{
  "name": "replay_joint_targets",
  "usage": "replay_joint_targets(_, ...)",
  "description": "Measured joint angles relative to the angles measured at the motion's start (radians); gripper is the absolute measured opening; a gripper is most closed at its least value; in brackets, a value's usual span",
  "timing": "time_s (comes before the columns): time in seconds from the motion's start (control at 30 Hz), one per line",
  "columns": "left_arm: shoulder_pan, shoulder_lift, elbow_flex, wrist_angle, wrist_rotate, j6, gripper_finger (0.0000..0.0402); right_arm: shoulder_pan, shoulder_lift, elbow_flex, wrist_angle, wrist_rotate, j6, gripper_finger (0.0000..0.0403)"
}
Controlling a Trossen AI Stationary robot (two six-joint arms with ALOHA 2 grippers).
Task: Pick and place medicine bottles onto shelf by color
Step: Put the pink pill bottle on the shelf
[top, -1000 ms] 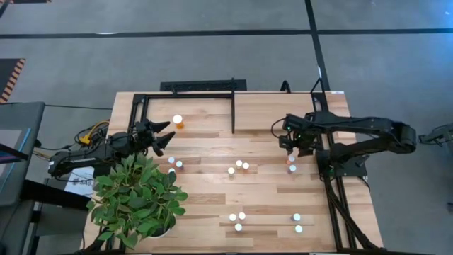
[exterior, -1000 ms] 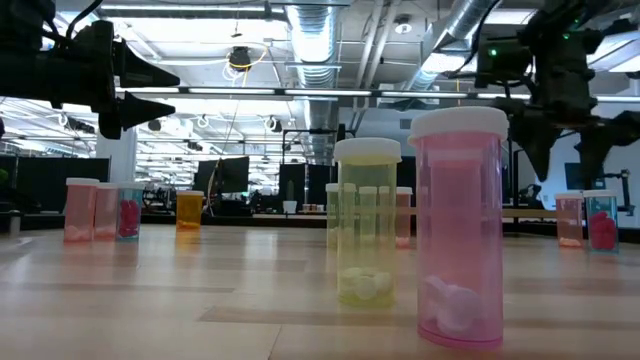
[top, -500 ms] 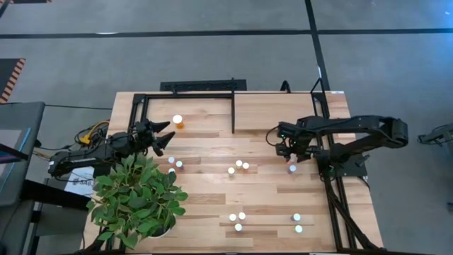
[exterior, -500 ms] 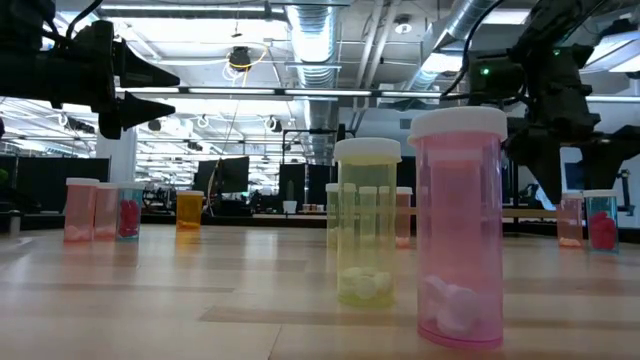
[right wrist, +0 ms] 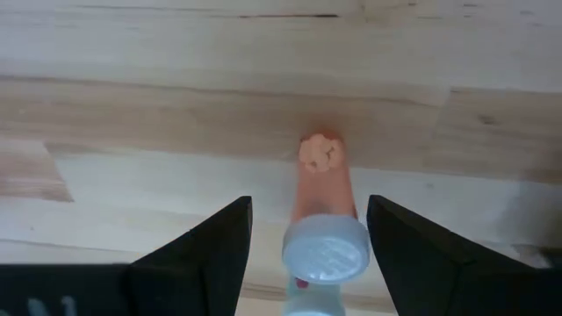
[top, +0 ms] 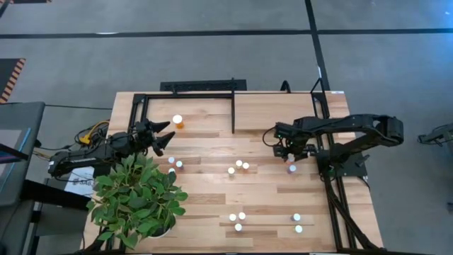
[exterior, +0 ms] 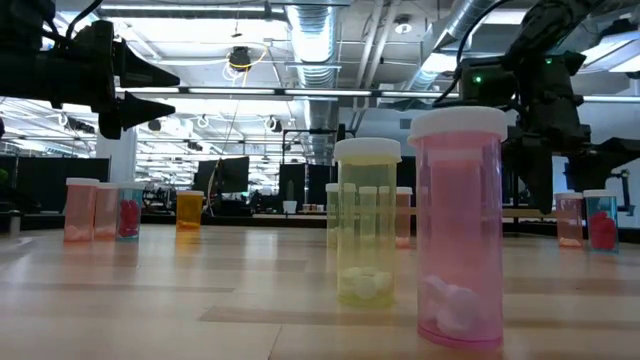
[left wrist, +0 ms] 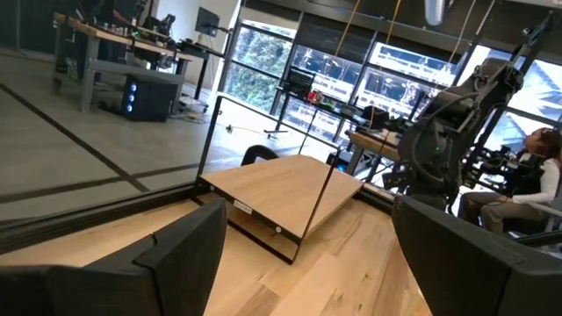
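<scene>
My right gripper's fingers sit beside the white cap of the pink vial (right wrist: pixel 325 246), ready to close, so it is time for my right gripper to close on the white cap.
My right gripper (top: pixel 290 154) is open and points down over a pair of small white-capped vials at the table's right. In the right wrist view its fingers stand either side of the pink-orange vial (right wrist: pixel 323 211) without touching it. The second vial (top: pixel 291 168) stands just nearer. In the low view this gripper (exterior: pixel 548 185) hangs above the two vials (exterior: pixel 570 218). My left gripper (top: pixel 164 138) waits open above the table's left. The shelf (top: pixel 205 110) lies at the far right, with the larger orange bottle (top: pixel 178 122) standing on the table to the left of it.
More vials stand in groups: three by the plant (top: pixel 175 164), three at the middle (top: pixel 238 166), three near the front (top: pixel 237 221), two at front right (top: pixel 297 223). A potted plant (top: pixel 138 202) fills the near left corner. Black frame bars (top: pixel 333 191) run along the right edge.
My right gripper has come down and a little toward the table's near-left, over the pair of vials at the right, and now covers one of them in the high view. The vials have stayed standing.
</scene>
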Motion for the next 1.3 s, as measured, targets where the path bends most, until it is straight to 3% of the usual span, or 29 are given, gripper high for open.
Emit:
replay_joint_targets(0.53,0.000,0.000,0.000,0.000,0.000,0.000,0.0312,0.001,0.000,0.000,0.022,0.000,0.009,0.0137)
replay_joint_targets(0.93,0.000,0.000,0.000,0.000,0.000,0.000,0.0312,-0.062,-0.004,0.052,-0.054,-0.052,0.028,0.0134)
replay_joint_targets(1.3,0.000,0.000,0.000,0.000,0.000,0.000,0.0312,-0.217,-0.004,0.227,-0.263,0.053,-0.174,0.0134)
